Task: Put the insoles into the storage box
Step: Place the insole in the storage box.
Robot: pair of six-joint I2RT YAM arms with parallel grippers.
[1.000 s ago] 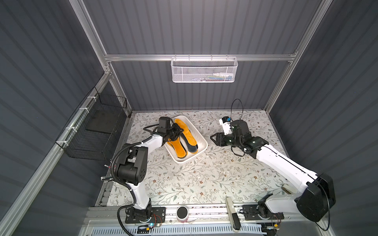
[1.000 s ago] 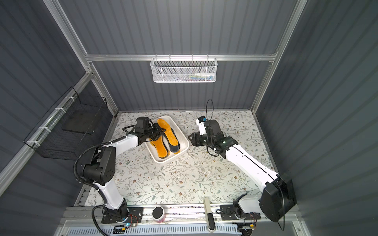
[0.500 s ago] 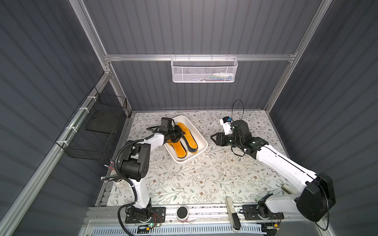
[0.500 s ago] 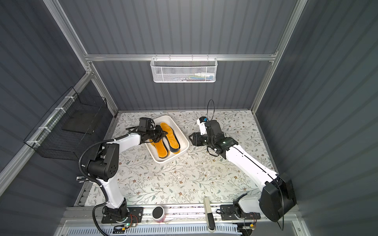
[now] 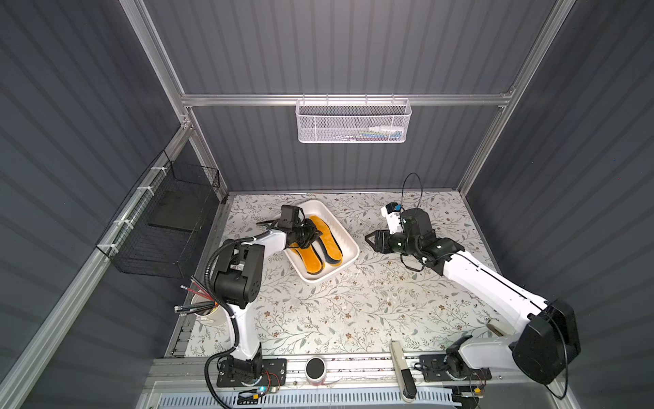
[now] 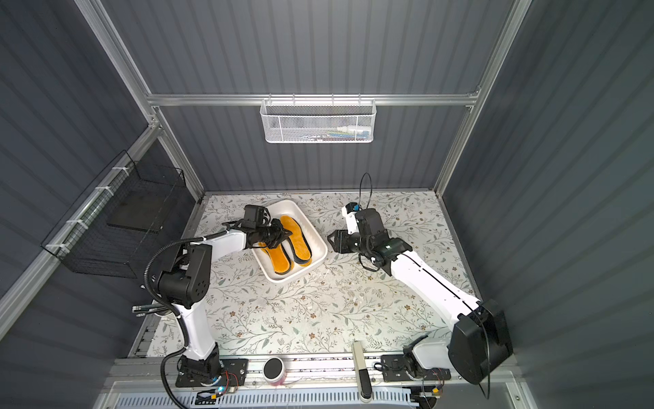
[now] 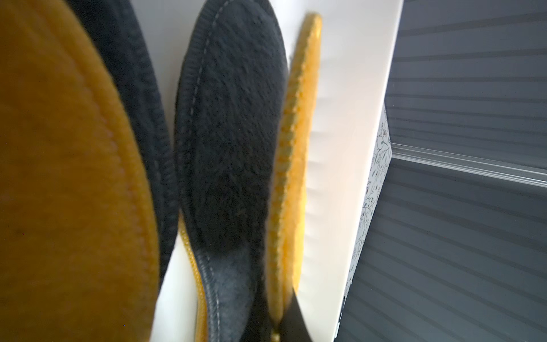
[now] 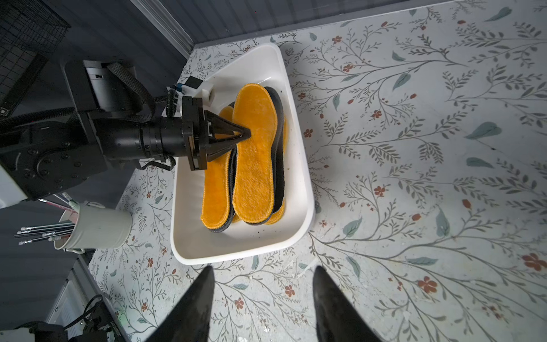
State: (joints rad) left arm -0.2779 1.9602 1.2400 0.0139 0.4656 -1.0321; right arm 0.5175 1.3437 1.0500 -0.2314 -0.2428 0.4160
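Observation:
My left gripper opens now, since the orange insole stands edge-on against the fuzzy dark insole inside the box's rim and would end on that dark insole.
The storage box (image 5: pixel 348 244) (image 6: pixel 318 240), a shallow white tub, stands at the back left of the floral table. Several insoles lie stacked in it, orange ones (image 5: pixel 331 237) (image 8: pixel 254 163) over dark ones. My left gripper (image 5: pixel 316 233) (image 6: pixel 288 233) (image 8: pixel 248 133) reaches in over the box's left rim and is shut on the long edge of the top orange insole. The left wrist view shows that held insole edge-on (image 7: pixel 296 133), beside a fuzzy dark one (image 7: pixel 231 133). My right gripper (image 5: pixel 368 240) (image 8: pixel 262 272) hovers open and empty just right of the box.
A cup of pencils (image 5: pixel 208 311) (image 8: pixel 94 225) stands by the left arm's base. A black wire basket (image 5: pixel 166 219) hangs on the left wall and a white mesh basket (image 5: pixel 352 120) on the back wall. Small items lie along the front rail (image 5: pixel 401 368).
My left gripper has moved a little to the right, further over the box, still shut on the orange insole. The right arm has stayed where it was.

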